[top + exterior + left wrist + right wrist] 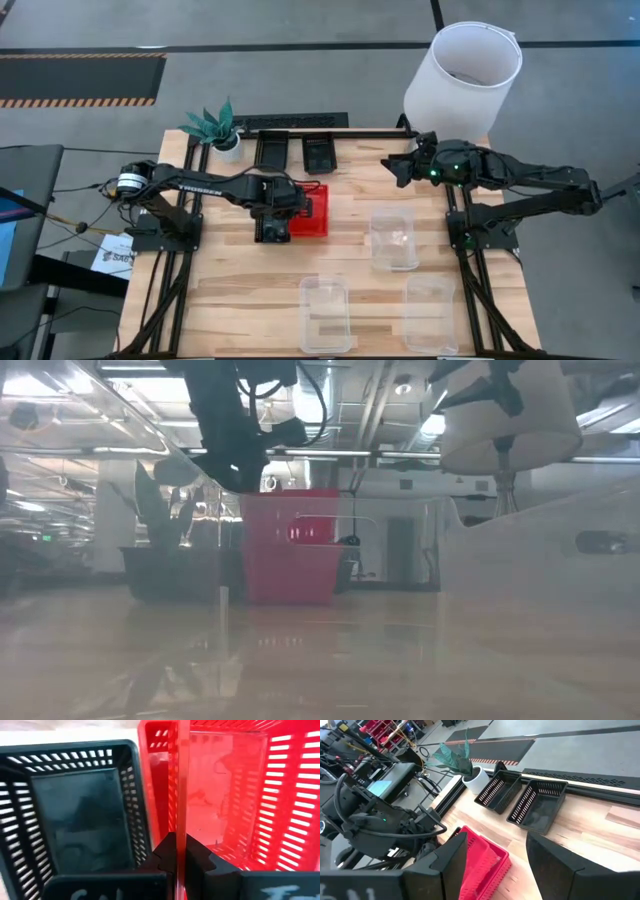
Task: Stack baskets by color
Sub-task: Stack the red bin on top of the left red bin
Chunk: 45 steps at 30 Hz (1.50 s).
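I should let go with my left gripper now, because the held red wall (183, 780) hangs inside the rim of a lower red basket.
In the left wrist view a red basket (235, 795) stands next to a black basket (75, 810), and my left gripper (177, 855) is shut on the red one's wall. From above, the red basket (314, 210) lies left of the table's middle, with that black basket (270, 231) partly under my left gripper (283, 205). In the low view the red basket (290, 550) reaches down to table level. Two more black baskets (296, 152) sit at the far edge. Three clear baskets (392, 237) (323, 312) (430, 310) lie to the right and near. My right gripper (392, 170) hovers open at the far right. My left gripper pinches the red basket's side wall (178, 822), the one facing the black basket, at its top rim. One finger is inside the basket and one outside. The fingers come steeply from above. Whether the basket rests on the table or on another red basket does not show.
A white lampshade (465, 75) stands at the far right corner and a small potted plant (215, 126) at the far left. A dark rail (300, 122) runs along the far edge. Bare wood lies between the red basket and the clear ones.
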Available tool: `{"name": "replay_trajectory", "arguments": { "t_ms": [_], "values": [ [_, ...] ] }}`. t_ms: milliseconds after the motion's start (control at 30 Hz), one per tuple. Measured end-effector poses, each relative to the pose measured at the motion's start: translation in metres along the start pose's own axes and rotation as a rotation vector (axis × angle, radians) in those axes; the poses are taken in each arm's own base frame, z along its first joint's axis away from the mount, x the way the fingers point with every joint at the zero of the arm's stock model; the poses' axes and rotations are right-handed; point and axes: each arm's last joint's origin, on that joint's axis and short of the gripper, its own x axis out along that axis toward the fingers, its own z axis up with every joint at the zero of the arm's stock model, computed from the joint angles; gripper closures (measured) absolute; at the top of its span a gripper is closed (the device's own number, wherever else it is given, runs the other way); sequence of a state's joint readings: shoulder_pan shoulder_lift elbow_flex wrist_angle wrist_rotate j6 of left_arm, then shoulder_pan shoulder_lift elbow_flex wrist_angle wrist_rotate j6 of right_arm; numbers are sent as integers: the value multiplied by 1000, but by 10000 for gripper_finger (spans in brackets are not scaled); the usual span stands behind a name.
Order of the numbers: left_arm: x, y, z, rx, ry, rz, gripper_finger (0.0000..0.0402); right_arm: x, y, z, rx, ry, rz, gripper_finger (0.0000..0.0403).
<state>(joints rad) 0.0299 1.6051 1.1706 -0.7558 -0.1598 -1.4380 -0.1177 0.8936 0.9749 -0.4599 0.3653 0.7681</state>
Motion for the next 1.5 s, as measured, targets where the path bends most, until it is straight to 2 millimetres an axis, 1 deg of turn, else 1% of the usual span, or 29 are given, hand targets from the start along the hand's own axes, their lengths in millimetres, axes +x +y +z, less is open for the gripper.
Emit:
{"name": "replay_trajectory", "arguments": {
  "t_ms": [233, 1067, 1167, 1500],
  "values": [
    [0, -2, 2, 17, 16, -22, 402, 0, 0, 0, 0, 0, 0, 182],
    [0, -2, 2, -41, 26, -25, 399, 0, 0, 0, -9, 1, 1, 182],
    [0, -2, 2, -40, 20, -24, 386, 0, 0, 0, -9, 1, 1, 182],
    [0, -2, 3, -41, 8, -23, 313, 0, 0, 0, -9, 1, 1, 182]
  ]
}}
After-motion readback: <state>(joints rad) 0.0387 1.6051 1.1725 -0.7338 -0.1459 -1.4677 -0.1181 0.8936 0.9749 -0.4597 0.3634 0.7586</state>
